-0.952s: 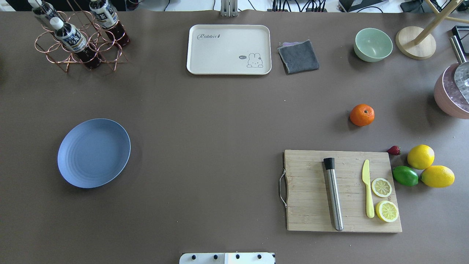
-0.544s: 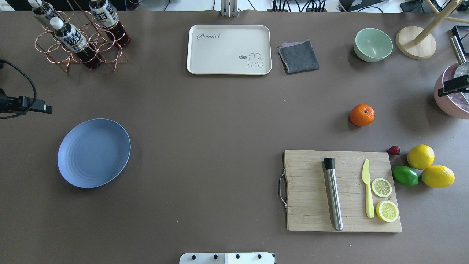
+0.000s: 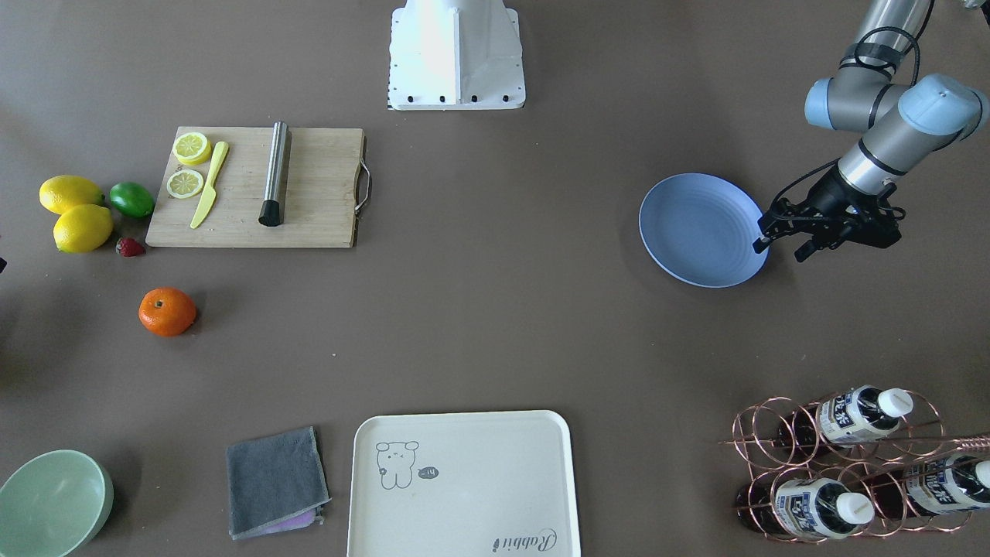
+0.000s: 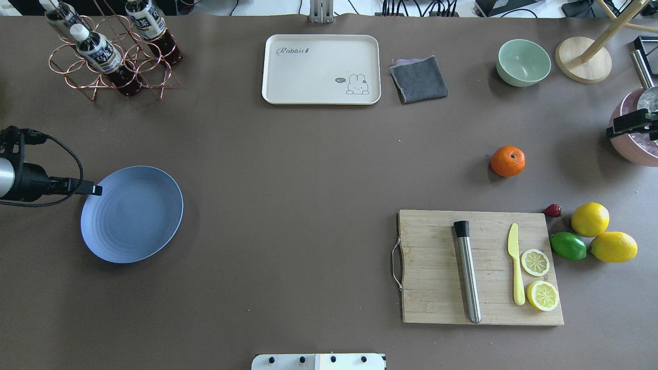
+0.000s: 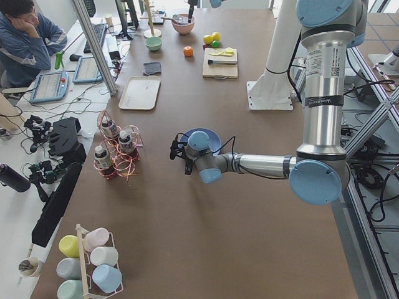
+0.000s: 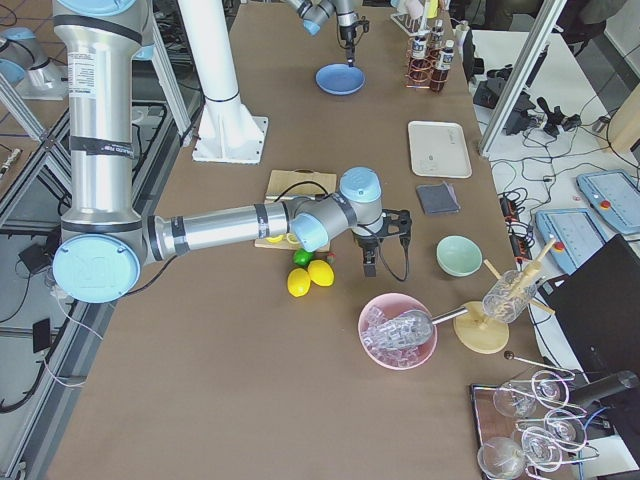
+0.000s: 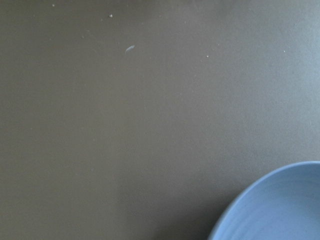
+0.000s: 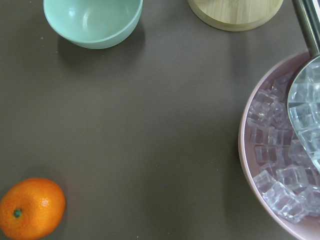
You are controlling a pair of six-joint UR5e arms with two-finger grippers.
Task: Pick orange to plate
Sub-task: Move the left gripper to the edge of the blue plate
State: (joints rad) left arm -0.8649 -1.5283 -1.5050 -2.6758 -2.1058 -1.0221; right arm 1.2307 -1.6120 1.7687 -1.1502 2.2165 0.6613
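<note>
I need to grab the blue plate by its rim (image 3: 763, 263) with my left gripper next. That will bring the plate within reach for the orange (image 3: 167, 311).
The orange (image 4: 508, 161) sits on the brown table at the right, beyond the cutting board; it also shows low left in the right wrist view as the orange (image 8: 31, 208). The blue plate (image 4: 131, 214) lies at the left, with nothing on it. My left gripper (image 3: 780, 249) hovers at the plate's outer rim, its two fingers apart and holding nothing. Only a black part of my right gripper (image 4: 617, 131) pokes in at the right edge, over the pink bowl and well right of the orange; whether it is open or shut does not show.
A cutting board (image 4: 432, 267) carries a steel muddler, a yellow knife and lemon slices. Two lemons (image 4: 590, 219), a lime (image 4: 568, 246) and a strawberry lie right of it. Behind are a pink bowl of ice (image 8: 245, 150), a green bowl (image 4: 523, 62), a cream tray (image 4: 318, 67), a grey cloth (image 4: 419, 78) and a bottle rack (image 4: 110, 56).
Both arms have entered the overhead view. The left one came in from the left edge and moved down to the plate's rim. The right gripper appeared over the pink bowl.
</note>
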